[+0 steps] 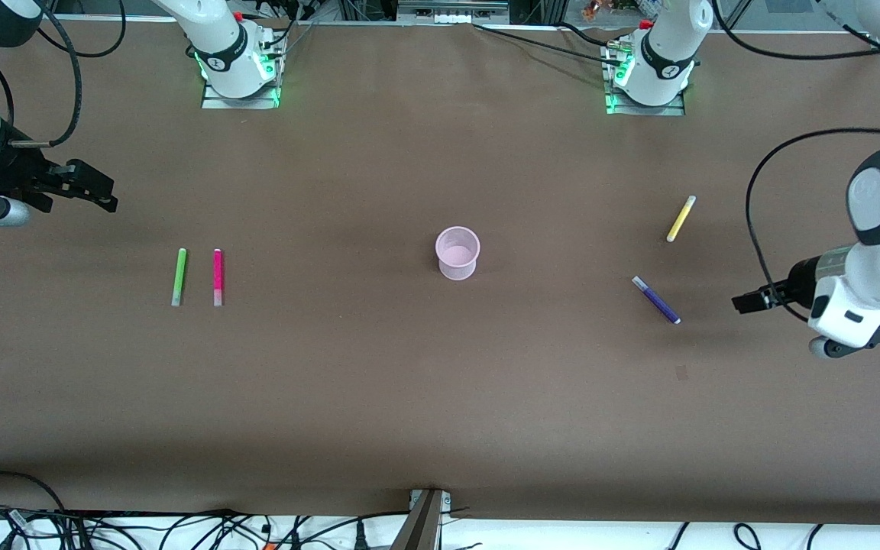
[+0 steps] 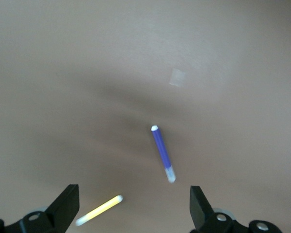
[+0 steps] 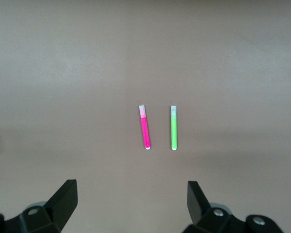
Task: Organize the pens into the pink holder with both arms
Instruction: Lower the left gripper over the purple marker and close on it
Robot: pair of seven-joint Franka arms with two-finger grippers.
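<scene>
The left gripper grabs the pen's body near its white-tipped end [image 1: 668,310] next, to leave the purple pen's pale cap [image 1: 639,283] free to enter the pink holder.
The pink holder [image 1: 457,253] stands upright mid-table, with nothing showing inside it. A green pen [image 1: 179,276] and a magenta-pink pen [image 1: 218,276] lie side by side toward the right arm's end. My right gripper [image 1: 100,191] hangs open over the table close to them, and its wrist view shows the pink pen [image 3: 145,127] and green pen [image 3: 174,127] ahead of the open gripper [image 3: 132,199]. A yellow pen [image 1: 681,218] and a dark purple pen [image 1: 655,299] lie toward the left arm's end. My left gripper [image 1: 742,303] hovers open beside the purple pen [image 2: 162,153], and the yellow pen [image 2: 99,210] shows between its fingers.
The brown table [image 1: 440,397] carries a small pale mark [image 1: 681,373] nearer the front camera than the purple pen. Both arm bases [image 1: 240,69] [image 1: 650,76] stand along the edge farthest from the camera. Loose cables [image 1: 180,527] run along the edge nearest it.
</scene>
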